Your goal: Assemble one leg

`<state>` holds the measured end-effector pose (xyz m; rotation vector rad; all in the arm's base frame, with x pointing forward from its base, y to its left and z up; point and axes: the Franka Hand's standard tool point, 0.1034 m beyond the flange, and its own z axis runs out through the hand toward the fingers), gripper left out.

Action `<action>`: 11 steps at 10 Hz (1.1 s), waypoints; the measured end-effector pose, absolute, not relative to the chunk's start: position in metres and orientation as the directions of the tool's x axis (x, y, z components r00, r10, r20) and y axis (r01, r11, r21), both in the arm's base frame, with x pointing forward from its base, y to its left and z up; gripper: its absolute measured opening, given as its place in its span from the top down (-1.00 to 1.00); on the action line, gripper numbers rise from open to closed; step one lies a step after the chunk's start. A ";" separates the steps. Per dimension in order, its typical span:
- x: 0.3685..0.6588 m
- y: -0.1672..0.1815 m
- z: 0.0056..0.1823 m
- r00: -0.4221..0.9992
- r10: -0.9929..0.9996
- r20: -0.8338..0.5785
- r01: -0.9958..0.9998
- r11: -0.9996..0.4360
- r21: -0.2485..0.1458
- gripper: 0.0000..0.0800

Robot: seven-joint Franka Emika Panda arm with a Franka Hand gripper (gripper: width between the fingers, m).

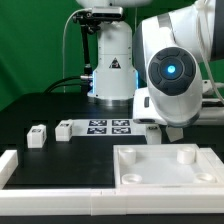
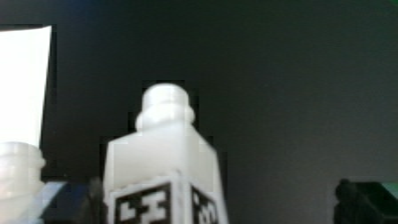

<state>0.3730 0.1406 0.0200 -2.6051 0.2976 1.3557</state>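
Note:
The robot's gripper should pick up the white leg by its tagged end (image 2: 166,195) next, so that the leg's threaded tip stays free for the tabletop socket.
In the wrist view a white leg (image 2: 164,150) stands close in front of the camera, its rounded threaded tip pointing away and a black-and-white tag on its near end. My gripper (image 2: 214,208) is open. One dark fingertip (image 2: 64,200) shows beside the leg, and the other (image 2: 368,200) stands well apart from it. Part of a second leg (image 2: 15,180) shows at the picture's edge. In the exterior view two more legs (image 1: 37,135) (image 1: 63,129) lie on the black table at the left. There the arm's own body hides the gripper.
The large white square tabletop (image 1: 165,165) with corner sockets lies in front of the arm. The marker board (image 1: 108,127) lies mid-table. A white L-shaped fence (image 1: 20,165) runs along the front left. A white slab (image 2: 22,85) shows in the wrist view.

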 end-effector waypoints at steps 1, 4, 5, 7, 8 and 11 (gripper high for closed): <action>0.373 0.141 0.015 0.565 -0.092 -0.820 -0.265 -0.961 -0.074 -0.62; 0.373 0.142 0.023 0.561 -0.085 -0.824 -0.258 -0.963 -0.076 -0.62; 0.372 0.141 0.022 0.563 -0.083 -0.822 -0.257 -0.963 -0.079 -0.62; 0.372 0.137 0.014 0.568 -0.081 -0.819 -0.259 -0.962 -0.085 -0.62; 0.372 0.135 0.012 0.567 -0.082 -0.819 -0.261 -0.962 -0.084 -0.62; 0.372 0.136 0.010 0.573 -0.084 -0.815 -0.258 -0.963 -0.082 -0.62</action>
